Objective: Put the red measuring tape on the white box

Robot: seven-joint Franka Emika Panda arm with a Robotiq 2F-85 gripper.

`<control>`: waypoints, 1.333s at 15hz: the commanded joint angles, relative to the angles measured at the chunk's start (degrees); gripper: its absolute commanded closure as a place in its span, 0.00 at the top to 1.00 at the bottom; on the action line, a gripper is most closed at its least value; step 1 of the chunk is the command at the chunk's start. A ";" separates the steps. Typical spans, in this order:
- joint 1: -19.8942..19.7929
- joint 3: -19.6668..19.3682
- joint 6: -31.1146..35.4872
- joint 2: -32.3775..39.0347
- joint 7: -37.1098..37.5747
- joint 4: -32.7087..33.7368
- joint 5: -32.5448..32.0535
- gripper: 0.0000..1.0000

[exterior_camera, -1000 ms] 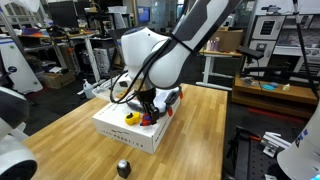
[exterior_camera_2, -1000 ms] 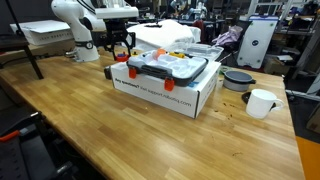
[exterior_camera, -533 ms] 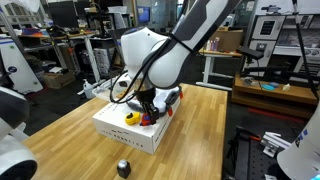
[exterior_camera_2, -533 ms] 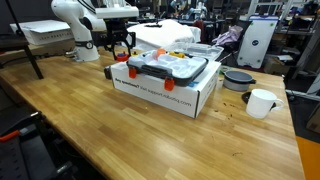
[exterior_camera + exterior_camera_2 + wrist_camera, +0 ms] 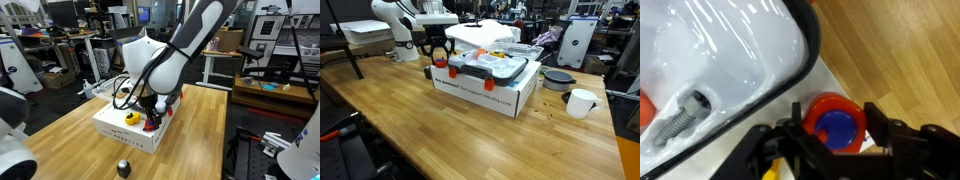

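The red measuring tape's bottom meets the white box top (image 5: 139, 128) inside its edge, so my gripper opens next. The tape would remain if I opened now.
The red measuring tape (image 5: 835, 125), with a blue round patch on top, sits between my gripper's (image 5: 833, 128) two black fingers in the wrist view, and both fingers touch its sides. In an exterior view the tape (image 5: 152, 122) is at the near corner of the white box (image 5: 125, 137), with the gripper (image 5: 150, 112) directly over it. It looks to be resting on or just above the box top. The box (image 5: 490, 98) and the gripper (image 5: 439, 60) at its near left corner also show in an exterior view.
A black-rimmed tray (image 5: 490, 68) with orange and white items lies on the box. A yellow round object (image 5: 131, 117) lies on the box beside the tape. A small black-grey object (image 5: 123, 167) stands on the wooden table. A white mug (image 5: 580, 102) and a grey bowl (image 5: 558, 78) are near the box.
The arm has shifted its posture and the gripper has moved slightly at the box corner. More of the red tape shows beneath it now.
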 commanded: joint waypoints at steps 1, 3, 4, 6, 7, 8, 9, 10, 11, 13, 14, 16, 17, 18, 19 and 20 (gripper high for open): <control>-1.59 1.36 -0.82 0.88 -0.47 0.99 1.17 0.55; -1.73 1.56 -0.74 0.22 -0.30 0.58 1.53 0.89; -1.77 1.60 -0.59 0.00 -0.19 0.30 1.63 0.95; -1.88 1.71 -0.18 -0.84 0.07 -0.48 2.20 1.00; -1.95 1.72 0.15 -1.31 0.22 -0.93 2.60 1.00; -2.02 1.73 0.49 -1.99 0.31 -1.53 2.91 1.00; -2.03 1.78 0.74 -2.58 0.39 -1.99 3.25 1.00; -2.10 1.95 1.02 -3.67 0.41 -2.78 3.93 1.00; -2.10 2.16 1.24 -5.15 0.45 -3.89 4.62 1.00; -1.95 2.76 1.23 -7.99 0.07 -6.14 6.69 1.00; -1.53 2.83 1.47 -9.88 0.63 -7.92 6.92 1.00; -0.97 3.22 1.99 -14.20 1.30 -11.99 8.23 1.00; -0.65 3.35 2.41 -16.64 1.83 -14.28 9.09 1.00; -0.21 3.34 2.86 -19.14 2.61 -16.58 9.80 1.00; 0.30 3.33 3.29 -21.97 3.50 -19.12 10.77 1.00; 0.94 3.25 3.88 -24.93 4.63 -21.78 11.54 1.00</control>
